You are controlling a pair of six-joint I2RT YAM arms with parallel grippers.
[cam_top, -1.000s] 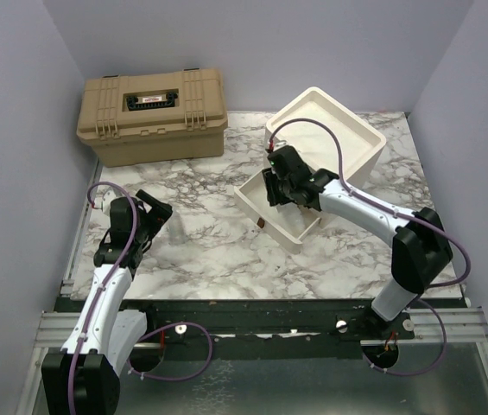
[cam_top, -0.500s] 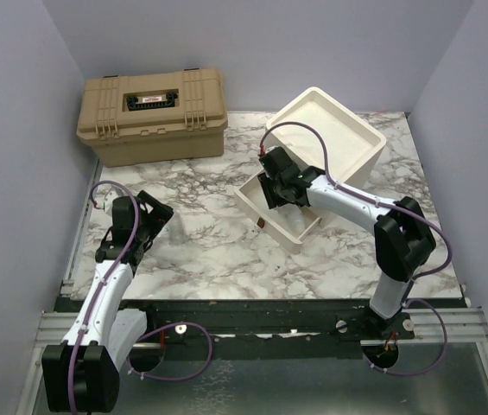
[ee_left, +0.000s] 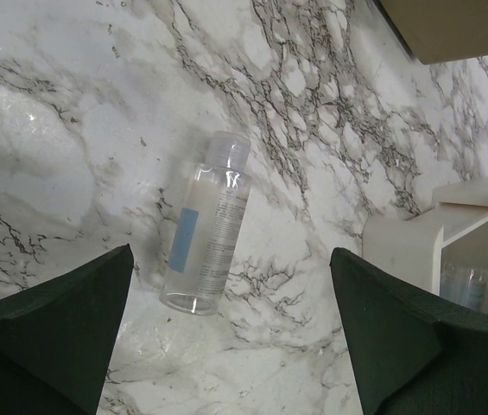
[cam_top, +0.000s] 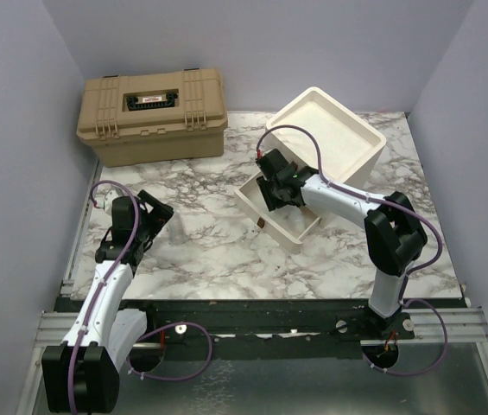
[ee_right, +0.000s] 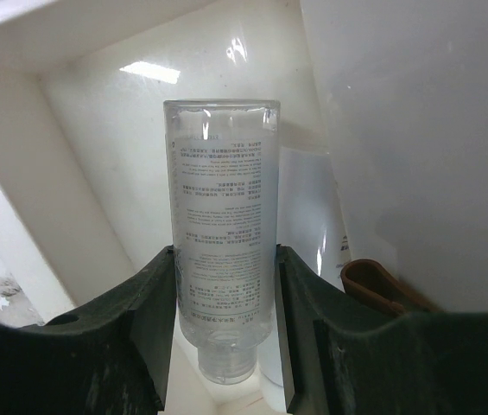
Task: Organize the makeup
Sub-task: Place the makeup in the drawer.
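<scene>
The second clear bottle lies lengthwise inside the drawer's white sides; my right gripper should release it to rest inside.
A clear bottle with a blue label (ee_left: 205, 229) lies on the marble table; it shows faintly in the top view (cam_top: 176, 225). My left gripper (cam_top: 159, 216) hovers just short of the bottle's base, open wide and empty (ee_left: 231, 290). My right gripper (cam_top: 276, 192) reaches into the pulled-out drawer (cam_top: 295, 232) of the cream drawer unit (cam_top: 334, 125). It is shut on a second clear bottle with printed text (ee_right: 222, 190), cap end toward the wrist (ee_right: 224, 264). Brushes, palette and compact are out of view, but a white tube lies in the drawer beside the held bottle.
A tan toolbox (cam_top: 151, 112) stands shut at the back left. The drawer's white walls (ee_right: 79, 216) closely surround the held bottle, and a brown curved piece (ee_right: 382, 285) sits at its right. The drawer unit also shows at the right of the left wrist view (ee_left: 408, 251).
My right arm has swung its elbow left and pushed the gripper with its bottle a little further left into the drawer. The left arm and the lying bottle have not moved.
</scene>
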